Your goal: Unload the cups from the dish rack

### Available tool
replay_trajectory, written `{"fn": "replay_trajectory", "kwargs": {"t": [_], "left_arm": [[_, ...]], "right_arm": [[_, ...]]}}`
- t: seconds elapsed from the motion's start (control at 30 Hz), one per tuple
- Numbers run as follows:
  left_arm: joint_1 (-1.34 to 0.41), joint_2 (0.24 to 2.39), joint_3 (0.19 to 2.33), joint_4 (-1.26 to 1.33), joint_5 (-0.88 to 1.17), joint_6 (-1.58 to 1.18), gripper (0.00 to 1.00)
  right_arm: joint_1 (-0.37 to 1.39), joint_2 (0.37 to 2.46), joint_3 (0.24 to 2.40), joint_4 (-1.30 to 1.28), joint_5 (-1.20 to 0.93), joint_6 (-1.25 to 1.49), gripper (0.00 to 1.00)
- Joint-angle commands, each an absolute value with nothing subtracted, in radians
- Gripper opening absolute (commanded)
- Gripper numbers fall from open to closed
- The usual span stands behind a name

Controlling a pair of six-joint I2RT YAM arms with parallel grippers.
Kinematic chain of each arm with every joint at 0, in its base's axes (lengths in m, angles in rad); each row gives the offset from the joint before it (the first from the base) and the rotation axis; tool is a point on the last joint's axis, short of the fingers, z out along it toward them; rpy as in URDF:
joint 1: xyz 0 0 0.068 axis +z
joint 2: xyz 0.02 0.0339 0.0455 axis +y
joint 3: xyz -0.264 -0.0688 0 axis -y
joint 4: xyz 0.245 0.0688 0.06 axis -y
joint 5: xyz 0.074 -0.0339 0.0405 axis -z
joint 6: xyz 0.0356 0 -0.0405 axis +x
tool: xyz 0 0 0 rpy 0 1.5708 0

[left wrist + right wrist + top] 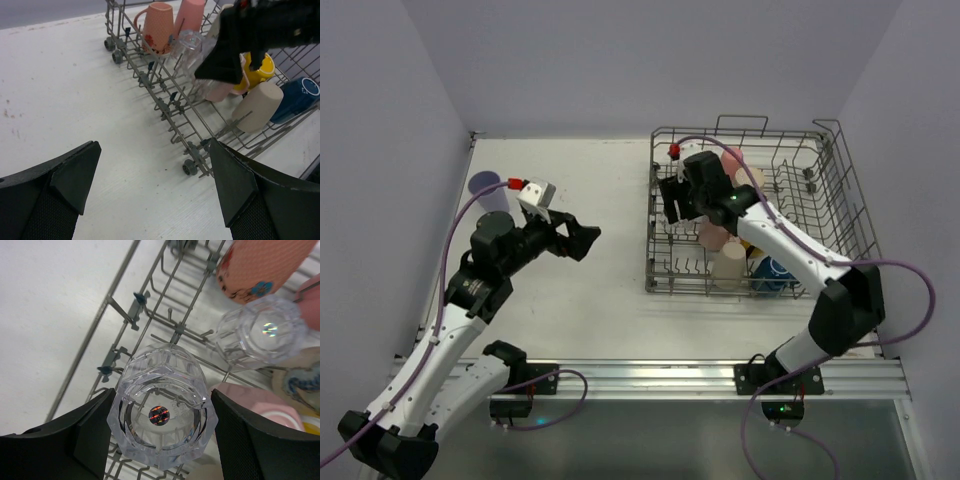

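Note:
My left gripper should next grab the clear glass tumbler [162, 412] by its rim [165, 353], opposite my right gripper's hold on the base end, to set the tumbler upright.
The grey wire dish rack [840, 190] stands at the right of the table. My right gripper [672, 205] is over its left side, shut on a clear glass tumbler [162, 412], base toward the camera, a finger on each side. The tumbler also shows in the left wrist view [191, 46], just above the tines. A second clear tumbler [262, 332] and a salmon flowered mug [260, 265] sit behind it. Pink [730, 158], beige [728, 265], yellow [260, 70] and dark blue [775, 272] cups lie in the rack. My left gripper [582, 238] is open and empty above the table, left of the rack.
A lavender cup [485, 185] stands on the table at the far left, near the wall. The rack's wheeled left edge [190, 167] lies between the two grippers. White table [610, 290] stretches left of the rack. Walls close the back and sides.

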State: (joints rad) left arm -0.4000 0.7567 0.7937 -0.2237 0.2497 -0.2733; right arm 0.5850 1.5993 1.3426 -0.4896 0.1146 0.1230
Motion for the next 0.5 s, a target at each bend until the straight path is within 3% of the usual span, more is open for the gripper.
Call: {"fn": "replay_trajectory", "kwargs": {"t": [0.0, 0.17, 0.3, 0.47], "left_arm": [[-0.402, 0.796, 0.830, -0.160, 0.360, -0.317, 0.98], [-0.402, 0.828, 0.831, -0.071, 0.526, -0.446, 0.94], [-0.403, 0.834, 0.740, 0.159, 0.607, -0.683, 0.86], [-0.405, 0.847, 0.611, 0.473, 0.698, -0.961, 0.86]], "right_arm": [[0.583, 1.373, 1.329, -0.379, 0.163, 0.179, 0.34], [0.583, 1.186, 1.192, -0.243, 0.052, 0.322, 0.35], [0.583, 1.040, 0.996, 0.034, -0.128, 0.573, 0.34], [0.583, 1.006, 0.870, 0.300, -0.349, 0.854, 0.32]]}}
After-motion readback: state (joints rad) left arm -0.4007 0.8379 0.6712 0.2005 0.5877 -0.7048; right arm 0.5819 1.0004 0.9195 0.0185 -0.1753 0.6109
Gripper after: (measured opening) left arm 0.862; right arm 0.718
